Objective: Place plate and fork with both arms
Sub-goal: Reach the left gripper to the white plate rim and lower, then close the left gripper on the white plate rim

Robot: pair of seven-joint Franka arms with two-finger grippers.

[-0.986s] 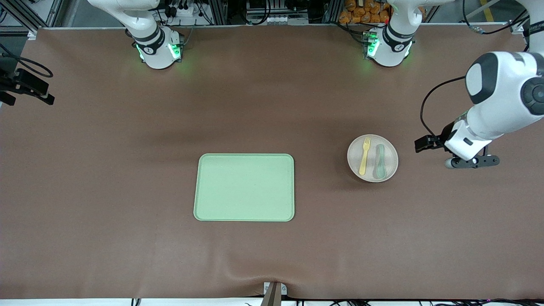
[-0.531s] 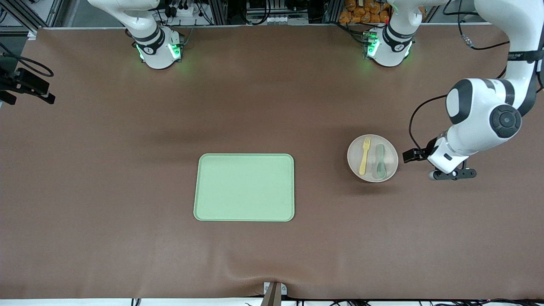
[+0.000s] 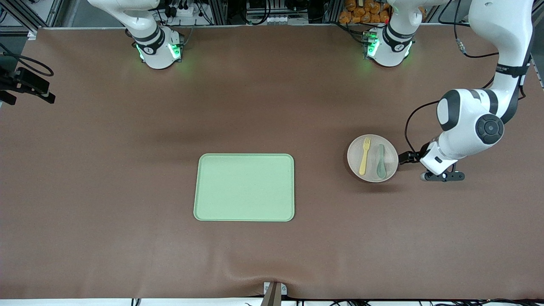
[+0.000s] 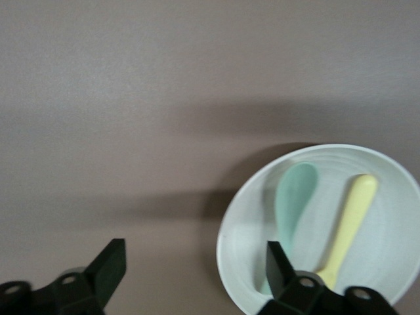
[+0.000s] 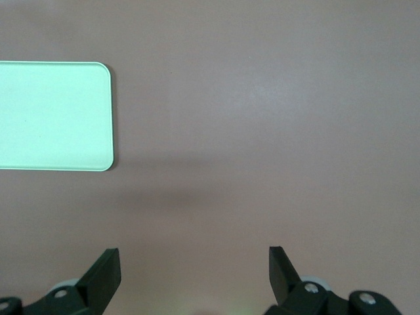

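Observation:
The off-white plate with its fork needs to go on the light-green tray (image 3: 245, 187). My left gripper needs to grab the plate by its rim (image 3: 398, 160) next.
The off-white plate (image 3: 353, 160) sits on the brown table toward the left arm's end, beside the tray. On it lie the pale-yellow fork (image 3: 364, 156) and a grey-green spoon (image 3: 380, 161), side by side. My left gripper (image 3: 406, 158) is low at the plate's rim on the side away from the tray. In the left wrist view it (image 4: 195, 264) is open and straddles the rim: one finger over the plate (image 4: 394, 236) by the spoon (image 4: 294, 197), the other over bare table; the fork (image 4: 351, 223) lies past the spoon. My right gripper (image 5: 195, 266) is open and empty above bare table.
A light-green rectangular tray (image 3: 244, 187) lies at the table's middle, and its corner (image 5: 52, 115) shows in the right wrist view. My black right gripper with its cables (image 3: 25, 85) juts in at the table edge at the right arm's end.
The left arm has come almost straight down, bringing its gripper lower at the plate's rim. The right arm, plate, fork and tray have not moved.

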